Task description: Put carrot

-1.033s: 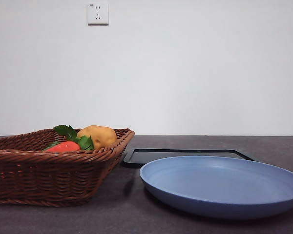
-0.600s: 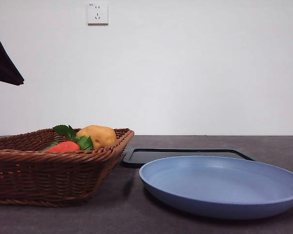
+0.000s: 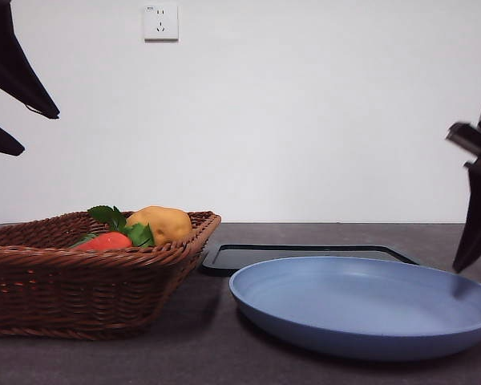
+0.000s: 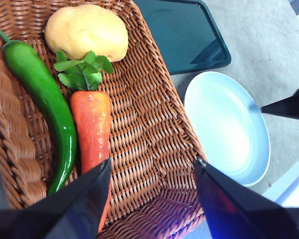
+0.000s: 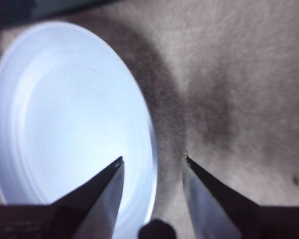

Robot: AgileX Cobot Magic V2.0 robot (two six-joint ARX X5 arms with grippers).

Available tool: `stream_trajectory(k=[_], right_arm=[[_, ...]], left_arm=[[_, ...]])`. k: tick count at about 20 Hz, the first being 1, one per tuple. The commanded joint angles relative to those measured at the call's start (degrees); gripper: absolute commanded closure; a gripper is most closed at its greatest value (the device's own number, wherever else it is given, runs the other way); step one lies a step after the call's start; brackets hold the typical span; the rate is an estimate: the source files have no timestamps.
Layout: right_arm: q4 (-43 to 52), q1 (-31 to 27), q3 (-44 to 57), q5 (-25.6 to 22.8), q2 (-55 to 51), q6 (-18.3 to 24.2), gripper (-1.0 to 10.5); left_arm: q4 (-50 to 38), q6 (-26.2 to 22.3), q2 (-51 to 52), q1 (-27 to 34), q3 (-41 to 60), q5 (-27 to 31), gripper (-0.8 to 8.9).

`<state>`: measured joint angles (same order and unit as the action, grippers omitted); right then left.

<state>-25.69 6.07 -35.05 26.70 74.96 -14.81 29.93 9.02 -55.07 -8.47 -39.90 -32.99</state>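
Note:
The blue plate should go on the black tray [image 3: 305, 251] for the carrot, so my right gripper will grab the blue plate by its rim [image 3: 474, 295] next.
The carrot [image 4: 91, 127] is glossy red-orange with green leaves at its thick end. It lies in the brown wicker basket [image 3: 32, 289], between a green pepper [image 4: 45, 102] and a yellow potato [image 4: 86, 32]; the front view shows the carrot [image 3: 104, 241] just above the rim. My left gripper [image 4: 152, 167] hangs open above the basket, over the carrot's thin end, and shows as dark fingers [image 3: 20, 76] at the top left of the front view. My right gripper [image 5: 152, 160] is open above the right rim of the blue plate [image 3: 369, 309], empty.
A black tray [image 3: 305, 255] lies flat behind the blue plate, right of the basket. The dark tabletop [image 3: 216, 353] runs along the front. The right gripper [image 3: 477, 200] enters at the front view's right edge. A wall socket [image 3: 160, 22] sits high on the white wall.
The left gripper has come further into view above the basket from the upper left. The right gripper has appeared at the right edge, above the plate. The vegetables have not moved.

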Motion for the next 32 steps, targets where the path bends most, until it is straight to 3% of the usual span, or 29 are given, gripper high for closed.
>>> stream_trajectory(k=[1,3,7,10,12,14,18,20,24,32], right_arm=[[2.1,1.0,-0.8,0.4,3.4,-1.2,7.4],[3.9,1.9,-0.8,0.3,5.8,-1.6,7.7],[4.2,1.9,-0.8,-0.3,6.6,-3.8,9.4],[3.4,1.9,-0.8,-0.2,5.1,-3.8,9.4],[1.3,1.9,-0.8,-0.2,2.1,-3.8,9.4],[-1.6,1.9,-0.8,-0.5,-1.8,-3.7,9.4],[-7.6,1.8,-0.8,-5.6,-10.2,-2.7,9.4],[-8.8,1.8,-0.8,-6.1,-13.8,-2.7,9.4],[-9.0,1.8,-0.8,-6.1,-18.1,-2.7,9.4],[-9.5,1.8,-0.8,-6.0,-19.0,-2.7,9.4]], left_arm=[[-0.7,0.0,-0.3,-0.2,-0.7,-0.3,5.18],[-0.7,0.0,-0.3,-0.2,-0.7,-0.2,5.18],[-0.7,-0.1,-0.3,-0.2,-0.7,-0.3,5.17],[-1.1,-0.2,-0.3,-0.5,-0.7,-0.2,5.13],[-2.2,-0.1,-0.3,-2.0,-0.7,0.3,4.56],[-2.4,-0.3,-0.3,-5.9,-0.7,4.9,4.42],[-3.8,-1.8,-0.4,-14.0,-0.7,20.0,4.41],[-4.7,-2.2,-2.0,-16.6,-0.9,24.2,4.41],[-4.2,-5.8,-11.2,-19.2,-4.4,27.5,4.41],[-3.3,-7.8,-30.5,-20.8,-12.3,31.7,4.41]])
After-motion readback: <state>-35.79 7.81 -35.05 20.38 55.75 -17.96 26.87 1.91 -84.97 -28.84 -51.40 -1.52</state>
